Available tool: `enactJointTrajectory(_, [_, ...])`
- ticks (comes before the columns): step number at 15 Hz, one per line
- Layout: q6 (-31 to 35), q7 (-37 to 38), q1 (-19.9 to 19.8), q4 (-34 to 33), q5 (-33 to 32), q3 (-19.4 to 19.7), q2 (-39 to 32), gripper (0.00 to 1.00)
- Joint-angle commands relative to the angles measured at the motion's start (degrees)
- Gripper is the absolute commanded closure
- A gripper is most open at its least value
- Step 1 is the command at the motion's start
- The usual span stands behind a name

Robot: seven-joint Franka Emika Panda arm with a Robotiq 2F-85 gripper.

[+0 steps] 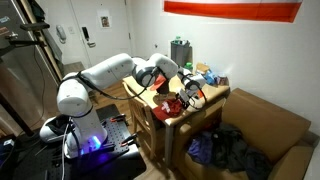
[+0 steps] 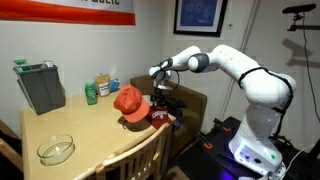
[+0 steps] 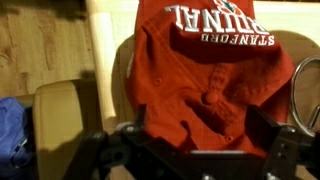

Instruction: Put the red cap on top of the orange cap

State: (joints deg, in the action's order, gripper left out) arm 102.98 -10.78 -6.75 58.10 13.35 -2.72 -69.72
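Note:
The gripper grabs the red cap's crown from above next, away from the lettering. This leaves the red cap's bottom side free to cover the orange cap (image 2: pixel 128 100).
The dark red cap (image 2: pixel 160 117) lies at the table's near edge, below my gripper (image 2: pixel 162 97). In the wrist view the cap (image 3: pixel 205 70) fills the middle, white lettering at its top. My gripper (image 3: pixel 198 125) is open, one finger on each side of the cap's crown, low over it. The bright orange cap (image 2: pixel 128 100) sits on the table right beside the dark red one, further in. In an exterior view the gripper (image 1: pixel 178 104) hangs over the red cap (image 1: pixel 171 104), with the orange cap (image 1: pixel 158 82) behind it.
A glass bowl (image 2: pixel 57 150), a grey bin (image 2: pixel 40 86), a green bottle (image 2: pixel 91 94) and a blue box (image 2: pixel 104 85) stand on the wooden table (image 2: pixel 95 135). A wooden chair (image 2: pixel 150 158) is at the table's front. A brown couch with clothes on its seat stands on the floor.

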Motion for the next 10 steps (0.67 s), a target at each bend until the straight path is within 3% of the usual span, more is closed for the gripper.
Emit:
enactJointTrajectory(1, [-0.96,1.78,0.77,-1.08,-0.6,0.69,1.04,0.0])
enactJointTrajectory(10, [-3.99,0.96,-1.12,-6.32,-3.11,0.21,-3.03,0.0])
